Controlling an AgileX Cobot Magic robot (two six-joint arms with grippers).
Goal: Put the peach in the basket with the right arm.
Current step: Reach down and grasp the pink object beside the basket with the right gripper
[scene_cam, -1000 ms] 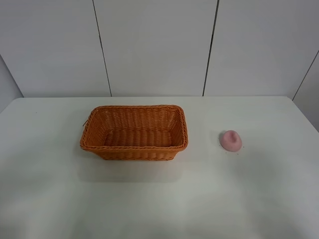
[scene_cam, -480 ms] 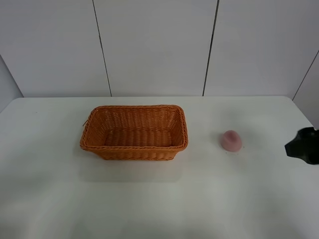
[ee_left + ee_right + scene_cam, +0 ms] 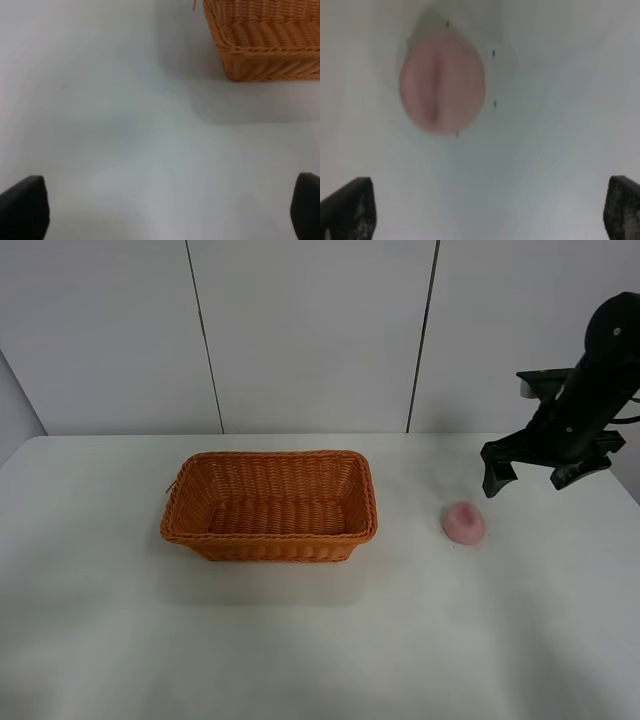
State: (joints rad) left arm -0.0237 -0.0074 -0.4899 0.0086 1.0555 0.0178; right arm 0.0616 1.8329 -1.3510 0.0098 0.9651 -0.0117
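Next, my right gripper picks up the pink peach by its rounded body (image 3: 464,523) to put it in the basket (image 3: 270,536).
The pink peach (image 3: 463,523) lies on the white table, to the right of the orange-brown wicker basket (image 3: 270,536), well apart from it. My right gripper (image 3: 524,485) hangs open just above and slightly right of the peach, held by the black right arm (image 3: 590,390). In the right wrist view the peach (image 3: 442,82) is blurred and sits ahead of the spread fingertips (image 3: 347,210), with nothing between them. The left gripper (image 3: 160,215) is open over bare table, and a corner of the basket (image 3: 270,45) shows ahead of it. The basket holds nothing.
The white table (image 3: 320,640) spreads wide in front of the basket and the peach. White wall panels (image 3: 310,330) stand behind it. The table's right edge (image 3: 615,475) runs close under the right arm.
The right arm came in from the right edge and now hangs over the table above the peach. Peach and basket have not moved.
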